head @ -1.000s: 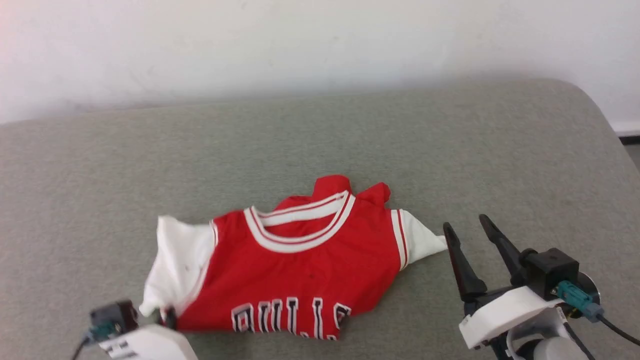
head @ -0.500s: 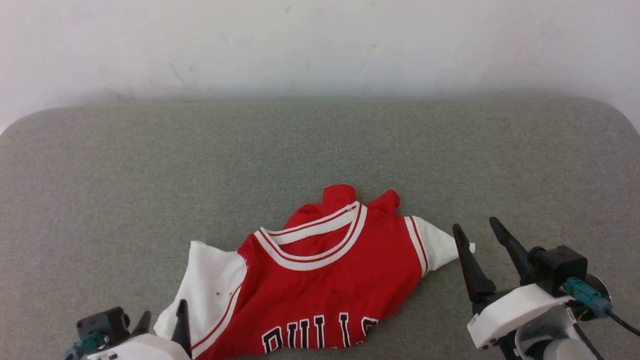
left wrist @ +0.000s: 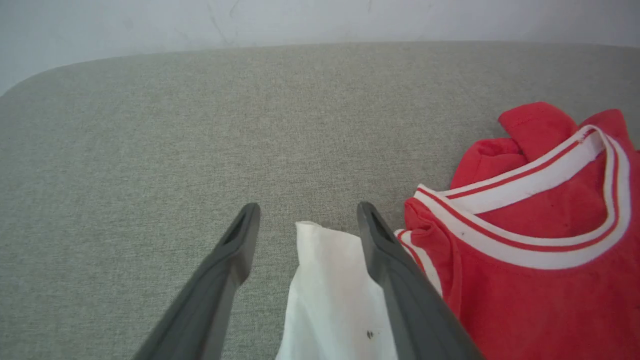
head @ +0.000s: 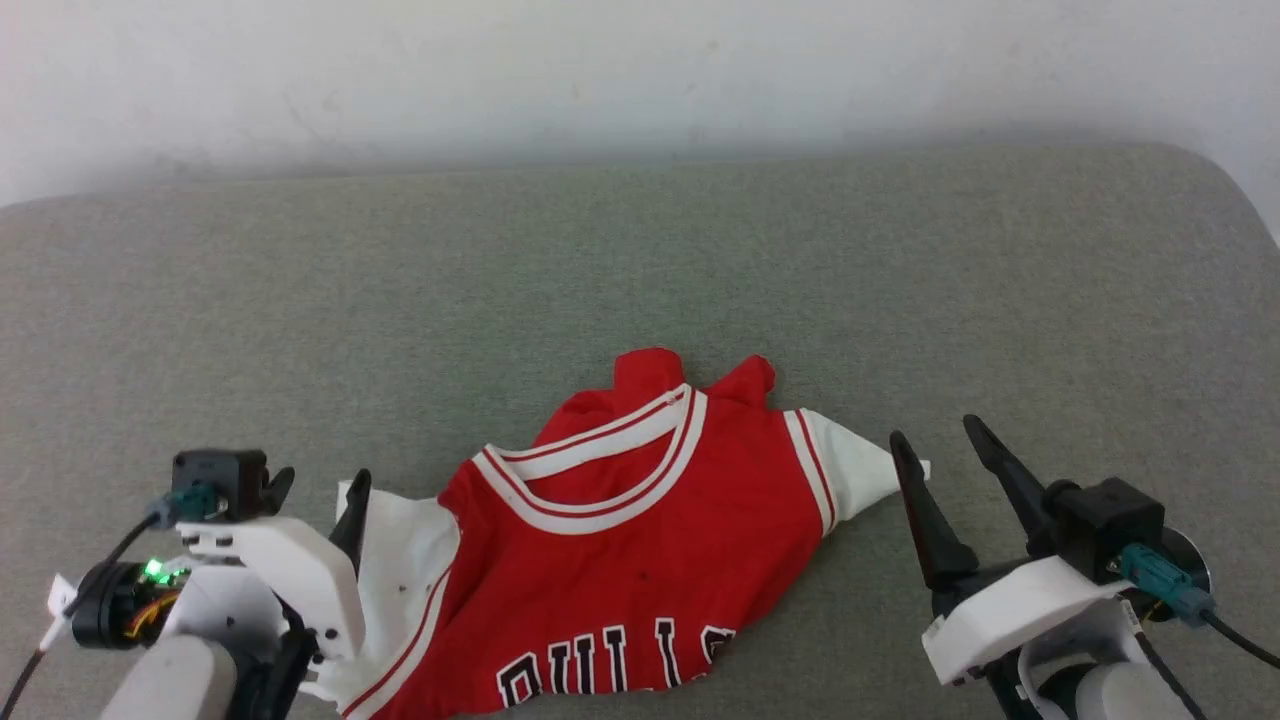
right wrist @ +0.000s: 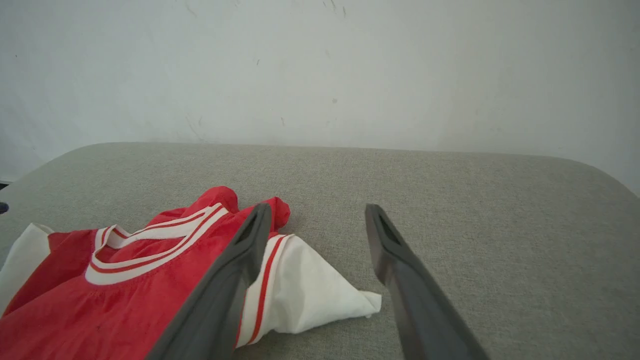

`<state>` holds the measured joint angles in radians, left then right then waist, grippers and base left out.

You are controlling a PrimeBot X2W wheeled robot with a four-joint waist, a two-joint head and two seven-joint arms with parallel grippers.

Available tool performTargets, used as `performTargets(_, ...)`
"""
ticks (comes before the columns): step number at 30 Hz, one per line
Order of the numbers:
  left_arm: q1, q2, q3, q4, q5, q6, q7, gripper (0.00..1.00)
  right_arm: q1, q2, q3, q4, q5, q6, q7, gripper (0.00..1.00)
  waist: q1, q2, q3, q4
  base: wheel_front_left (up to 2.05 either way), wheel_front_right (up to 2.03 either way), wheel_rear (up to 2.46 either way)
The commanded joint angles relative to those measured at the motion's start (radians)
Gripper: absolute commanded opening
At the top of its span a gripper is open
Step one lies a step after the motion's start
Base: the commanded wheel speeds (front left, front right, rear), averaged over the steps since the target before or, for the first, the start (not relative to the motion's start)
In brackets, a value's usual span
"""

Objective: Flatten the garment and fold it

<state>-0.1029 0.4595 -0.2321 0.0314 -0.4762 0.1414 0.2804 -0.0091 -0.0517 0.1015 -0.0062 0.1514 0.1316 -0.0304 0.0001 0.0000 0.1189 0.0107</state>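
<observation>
My left gripper should next grab the garment by its white sleeve tip [left wrist: 308,230] to flatten it; the tip pokes out, the red body lies slack.
The garment [head: 620,540], a red jersey with white sleeves and a striped collar, lies crumpled on the grey surface, its black lettering at the head view's bottom edge. My left gripper [head: 318,482] stands open at the garment's left white sleeve [left wrist: 325,285], which lies between and below the two fingers. My right gripper [head: 933,435] is open too, just right of the other white sleeve's tip [right wrist: 305,295]. In the right wrist view its left finger [right wrist: 235,270] crosses over the red-striped shoulder seam. Red folds of the garment [left wrist: 535,130] bunch up behind the collar.
A grey fabric-covered surface [head: 640,270] with rounded far corners carries everything. A white wall [head: 640,70] stands right behind it. The surface's right edge [head: 1255,215] curves off near my right arm. Open fabric stretches beyond and to both sides of the garment.
My left gripper has opened and let go of the garment's left sleeve, and now stands higher in the head view. The head camera has shifted. The right gripper stays open by the right sleeve.
</observation>
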Motion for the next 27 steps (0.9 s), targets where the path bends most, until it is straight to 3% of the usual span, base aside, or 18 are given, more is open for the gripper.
performTargets(1,-0.014,0.007,-0.002,0.007,-0.001,-0.003,0.004,1.00,-0.014,0.001,0.001,-0.004,-0.005,-0.001,-0.003,1.00,-0.0001,0.0000,0.015,-0.016,0.00,0.00,0.00)
performTargets(7,-0.097,0.030,-0.029,0.138,-0.001,-0.010,0.128,1.00,-0.029,0.001,0.016,-0.001,-0.004,-0.001,-0.004,1.00,-0.0001,0.0000,0.039,-0.053,0.00,0.00,0.00)
performTargets(9,-0.109,0.040,-0.048,0.198,-0.008,-0.007,0.220,1.00,-0.031,0.001,0.020,0.001,-0.002,-0.001,-0.007,1.00,-0.0001,0.0000,0.047,-0.068,0.00,0.00,0.00)
performTargets(16,-0.111,0.045,-0.070,0.239,-0.032,0.002,0.347,1.00,-0.032,0.001,0.020,0.006,-0.002,-0.001,-0.012,1.00,-0.0001,0.0000,0.056,-0.080,0.00,0.00,0.00)
performTargets(17,-0.109,0.045,-0.076,0.239,-0.035,-0.002,0.359,0.56,-0.033,0.001,0.019,0.007,-0.002,-0.001,-0.012,1.00,-0.0001,0.0000,0.056,-0.080,0.00,0.00,0.00)
performTargets(18,-0.107,0.044,-0.078,0.238,-0.039,-0.004,0.369,0.00,-0.034,0.001,0.019,0.009,-0.002,-0.001,-0.013,1.00,-0.0001,0.0000,0.056,-0.079,0.00,0.00,0.00)
performTargets(21,-0.106,0.048,-0.066,0.220,-0.017,0.029,0.325,0.00,-0.040,0.001,0.021,0.013,-0.006,-0.001,-0.012,1.00,-0.0001,0.0000,0.057,-0.073,0.00,0.00,0.00)
performTargets(27,-0.047,-0.001,0.030,0.169,0.008,0.161,0.089,0.00,-0.078,0.001,0.019,0.053,-0.025,-0.001,-0.010,1.00,-0.0001,0.0000,0.053,-0.052,0.00,0.00,0.00)
